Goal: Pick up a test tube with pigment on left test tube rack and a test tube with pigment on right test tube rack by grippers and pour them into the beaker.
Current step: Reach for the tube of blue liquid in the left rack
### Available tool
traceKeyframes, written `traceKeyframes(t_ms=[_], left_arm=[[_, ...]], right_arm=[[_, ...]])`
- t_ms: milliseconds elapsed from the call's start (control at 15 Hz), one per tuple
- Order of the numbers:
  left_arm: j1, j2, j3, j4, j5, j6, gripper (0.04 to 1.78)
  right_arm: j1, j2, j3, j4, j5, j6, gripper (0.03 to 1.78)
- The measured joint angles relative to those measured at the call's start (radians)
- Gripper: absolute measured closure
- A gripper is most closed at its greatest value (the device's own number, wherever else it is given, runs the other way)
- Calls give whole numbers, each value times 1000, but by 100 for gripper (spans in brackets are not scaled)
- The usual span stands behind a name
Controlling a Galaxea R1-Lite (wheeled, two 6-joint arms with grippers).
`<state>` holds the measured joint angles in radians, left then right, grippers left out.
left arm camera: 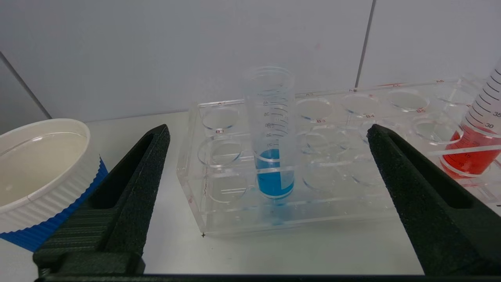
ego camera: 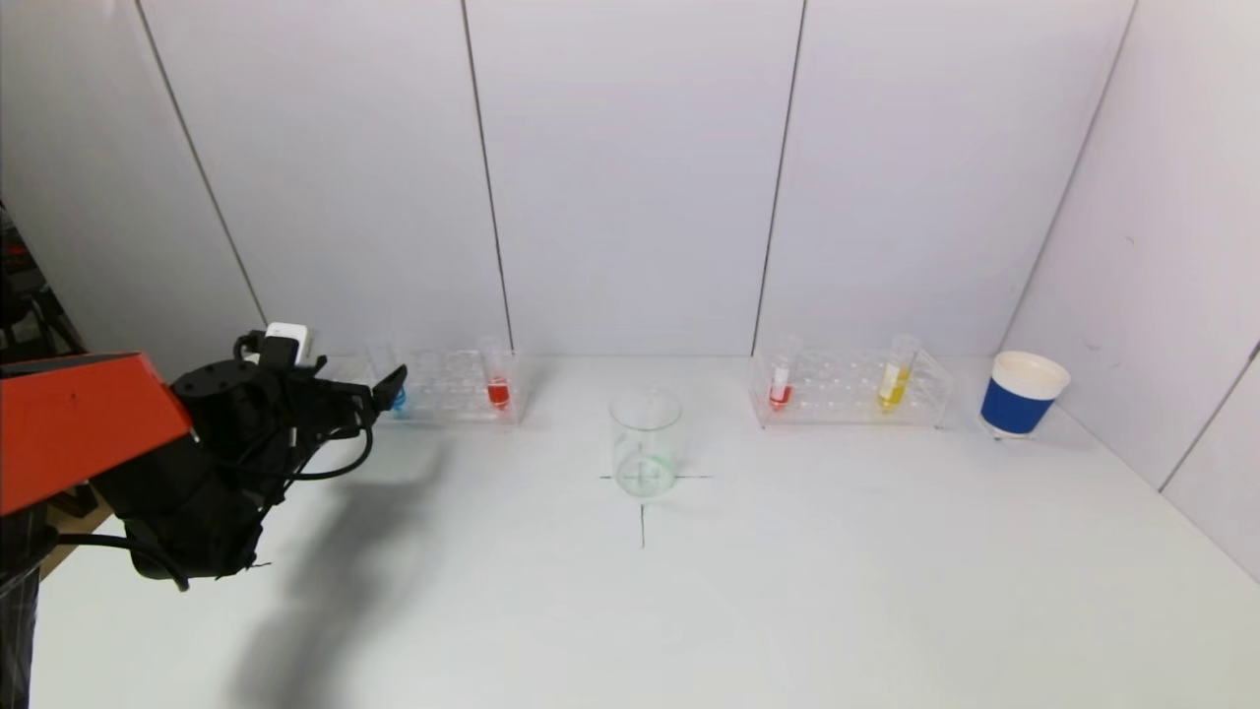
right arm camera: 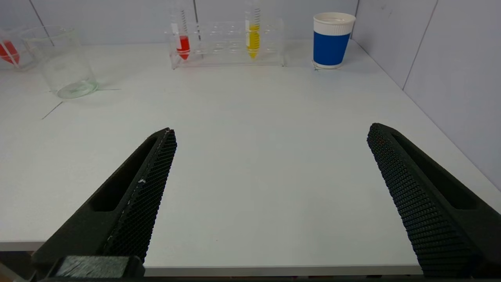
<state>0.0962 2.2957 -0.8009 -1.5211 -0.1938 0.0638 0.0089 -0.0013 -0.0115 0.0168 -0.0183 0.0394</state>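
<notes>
The robot's left gripper should next grab the blue test tube by its bare upper part [ego camera: 380,358] [left arm camera: 271,104] to pick it up, since the rack closes around the lower half of the tube.
The left clear rack [ego camera: 443,386] holds a blue-pigment tube [ego camera: 398,400] and a red-pigment tube [ego camera: 498,392]. My left gripper [ego camera: 389,386] is open right in front of the blue tube. In the left wrist view the blue tube [left arm camera: 274,180] stands upright in the rack [left arm camera: 219,219], centred between the wide-open fingers of the left gripper [left arm camera: 268,131] and untouched. The empty beaker [ego camera: 645,443] stands mid-table. The right rack [ego camera: 851,394] holds a red tube [ego camera: 780,392] and a yellow tube [ego camera: 894,384]. My right gripper [right arm camera: 272,131] is open and empty over the table's front edge, out of the head view.
A blue-and-white paper cup [ego camera: 1022,394] stands right of the right rack, near the side wall. Another such cup [left arm camera: 43,172] stands close beside the left rack, next to one left finger. White walls rise right behind both racks. A cross is marked under the beaker.
</notes>
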Motion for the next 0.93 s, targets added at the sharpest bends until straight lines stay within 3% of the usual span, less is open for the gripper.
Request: traceKeyframes(t_ms=[933], left_arm=[[1, 50, -111, 77, 1, 2, 6]], right_arm=[[0, 0, -1, 0, 0, 0, 4]])
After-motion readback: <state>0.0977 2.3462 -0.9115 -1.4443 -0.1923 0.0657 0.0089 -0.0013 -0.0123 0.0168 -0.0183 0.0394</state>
